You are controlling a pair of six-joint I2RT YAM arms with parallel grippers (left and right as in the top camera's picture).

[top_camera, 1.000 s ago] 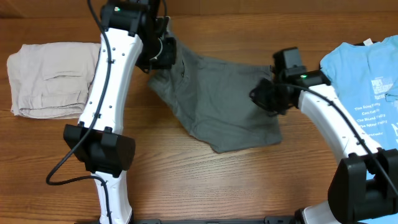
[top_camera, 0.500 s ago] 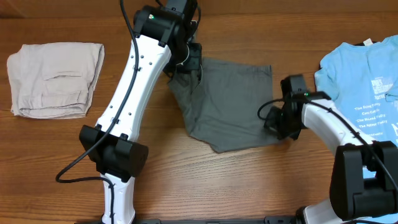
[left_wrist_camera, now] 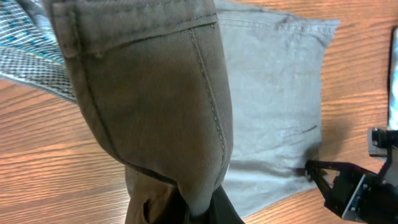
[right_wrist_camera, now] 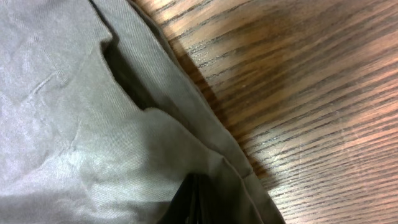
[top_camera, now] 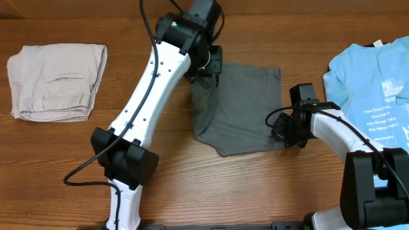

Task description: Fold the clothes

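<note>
The edge of the shorts in my fingers is still high and short of the middle of the flat part. I should move that edge about 13 cm to the right and lower it about 8 cm before my left gripper lets go of it.
The dark-grey shorts lie mid-table, their left part lifted and carried over the rest. My left gripper is shut on that lifted edge. In the left wrist view the cloth drapes over the jaws, with the flat part beyond. My right gripper sits at the shorts' lower right edge, low on the table. In the right wrist view its fingers are closed in a fold of the grey cloth. It also shows in the left wrist view.
A pale beige folded garment lies at the far left. A light-blue T-shirt with white print lies at the right edge, close to my right arm. Bare wooden table runs along the front.
My left gripper has carried the shorts' left edge to the right, over the rest. My right gripper has dropped from the shorts' upper right to their lower right edge.
</note>
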